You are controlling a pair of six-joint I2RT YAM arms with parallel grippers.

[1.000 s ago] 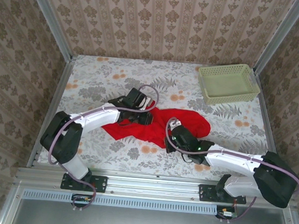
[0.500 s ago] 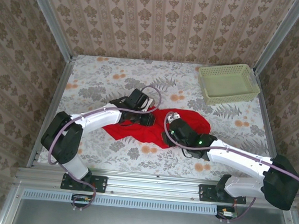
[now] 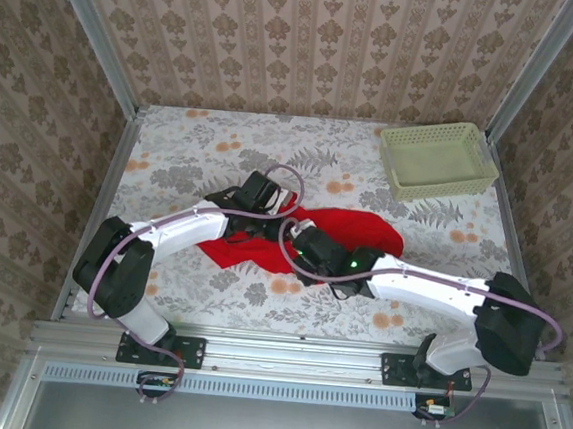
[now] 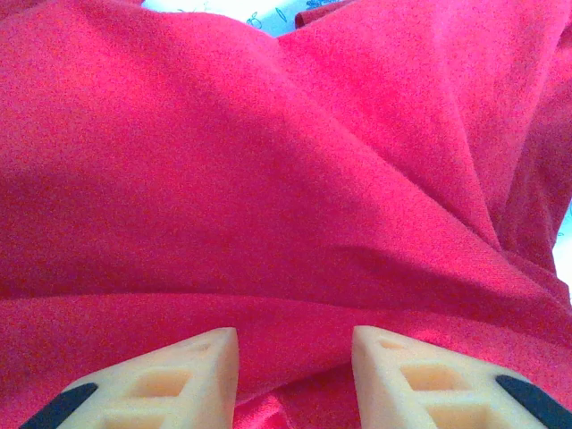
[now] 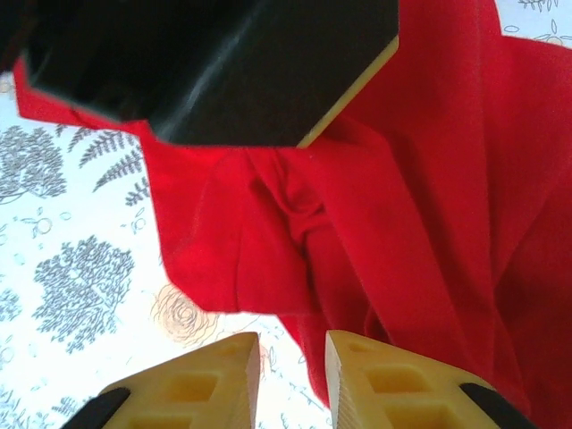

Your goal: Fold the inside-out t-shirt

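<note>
My right gripper takes hold of the inside-out t-shirt [image 3: 358, 227] by its near edge [image 3: 295, 268] next, to draw the crumpled heap open for folding.
The inside-out t-shirt [image 3: 358, 227] lies crumpled in a red heap at the middle of the table. My left gripper [image 3: 278, 222] rests on its left part. In the left wrist view that gripper [image 4: 295, 357] is open, fingers well apart over a fold of the t-shirt [image 4: 286, 179]. My right gripper [image 3: 297, 248] has come in low from the right, close to the left one. In the right wrist view the right gripper [image 5: 292, 366] is open by a narrow gap above the tablecloth, at the near edge of the t-shirt [image 5: 402, 223].
A pale green basket [image 3: 437, 159] stands at the back right corner. The floral tablecloth [image 3: 202, 147] covers the table, with metal rails along its sides. The left arm's black gripper body [image 5: 214, 63] looms at the top of the right wrist view.
My right arm has swept left along the shirt's near edge toward the left gripper, and its jaws have parted from shut. The left jaws have widened a little.
</note>
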